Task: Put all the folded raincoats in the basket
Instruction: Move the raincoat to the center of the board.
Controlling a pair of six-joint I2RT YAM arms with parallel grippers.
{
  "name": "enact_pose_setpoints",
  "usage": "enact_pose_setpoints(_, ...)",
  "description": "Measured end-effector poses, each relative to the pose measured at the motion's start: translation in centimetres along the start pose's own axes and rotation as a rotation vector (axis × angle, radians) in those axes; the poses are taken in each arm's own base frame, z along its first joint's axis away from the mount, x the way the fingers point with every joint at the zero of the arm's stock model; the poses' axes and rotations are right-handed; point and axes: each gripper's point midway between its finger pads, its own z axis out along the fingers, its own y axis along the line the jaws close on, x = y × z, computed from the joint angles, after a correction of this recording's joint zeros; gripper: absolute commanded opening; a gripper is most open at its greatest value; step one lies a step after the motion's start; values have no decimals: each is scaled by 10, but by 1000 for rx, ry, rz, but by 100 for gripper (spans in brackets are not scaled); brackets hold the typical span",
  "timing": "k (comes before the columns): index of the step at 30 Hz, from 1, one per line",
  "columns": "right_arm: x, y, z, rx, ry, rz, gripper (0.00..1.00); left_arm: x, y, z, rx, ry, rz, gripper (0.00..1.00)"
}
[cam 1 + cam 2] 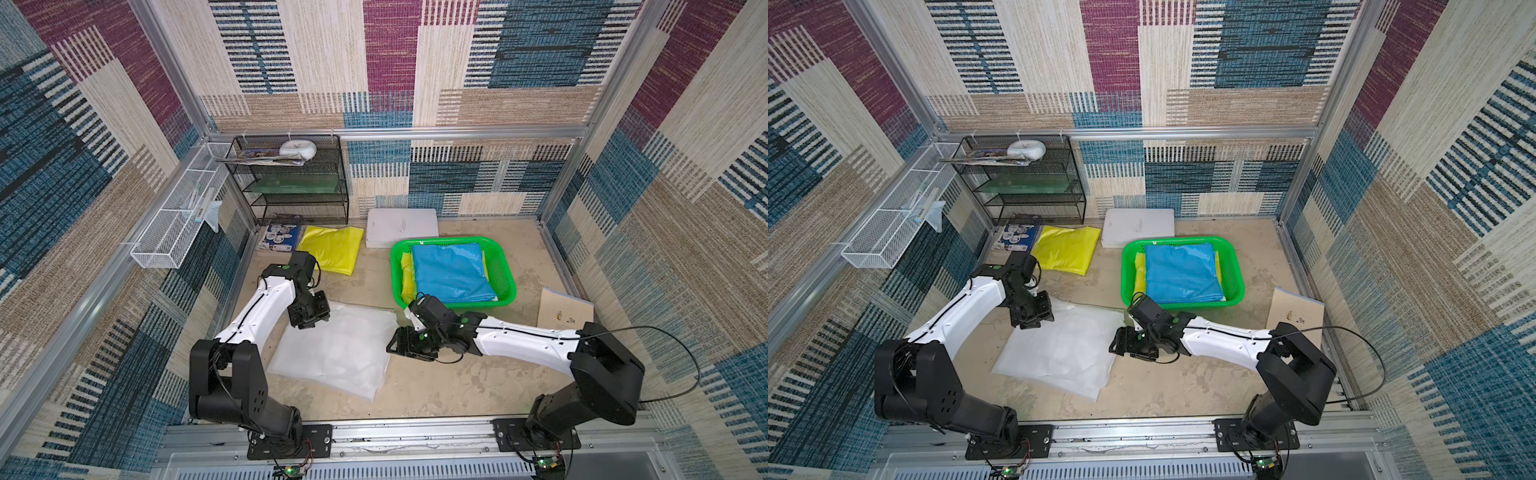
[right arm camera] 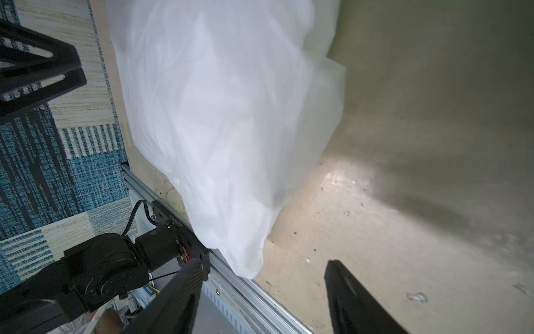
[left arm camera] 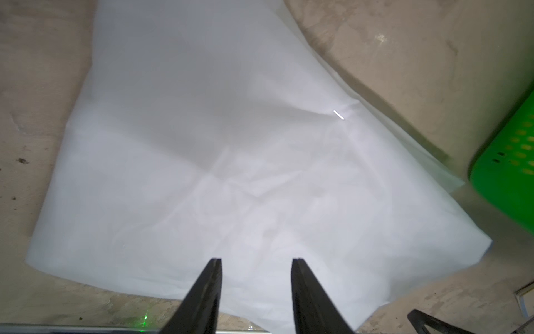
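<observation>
The white folded raincoat (image 1: pixel 336 349) will lie spread in the basket (image 1: pixel 392 347), so my right gripper will next pick it up by its side edge opposite my left gripper.
A white translucent folded raincoat (image 1: pixel 336 349) (image 1: pixel 1063 353) lies flat mid-table, just left of the green basket (image 1: pixel 453 240) (image 1: pixel 1183 239). Inside the basket a blue folded raincoat (image 1: pixel 451 272) rests on a yellow one (image 1: pixel 407 274). Another yellow folded raincoat (image 1: pixel 332 247) lies on the table at the back left. My left gripper (image 1: pixel 309 322) (image 3: pixel 257 260) hovers over the white raincoat's (image 3: pixel 231 144) far left corner, open, nothing between its fingers. My right gripper (image 1: pixel 397 344) (image 2: pixel 264 261) is at the white raincoat's (image 2: pixel 225 115) right edge, open and empty. The basket's corner (image 3: pixel 508 173) shows in the left wrist view.
A black mesh rack (image 1: pixel 291 178) stands at the back left and a white wire basket (image 1: pixel 178 224) hangs on the left wall. A white paper stack (image 1: pixel 401 226) lies behind the basket, a printed booklet (image 1: pixel 280 239) beside the yellow raincoat, and a brown notebook (image 1: pixel 563 309) at the right.
</observation>
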Motion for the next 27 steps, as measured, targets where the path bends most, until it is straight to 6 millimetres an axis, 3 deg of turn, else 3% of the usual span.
enact_pose_setpoints(13, 2, -10, 54, -22, 29, 77, 67, 7, -1, 3, 69, 21, -15, 43)
enact_pose_setpoints(18, 3, 1, 67, -80, 32, 73, 65, 8, -1, 1, 77, 10, -10, 43)
enact_pose_setpoints(22, 0, 10, 78, -128, 26, 67, 57, 8, -1, 1, 77, 10, -8, 43)
enact_pose_setpoints(27, -5, 16, 89, -124, 24, 57, 35, 8, 0, 1, 76, 11, -2, 43)
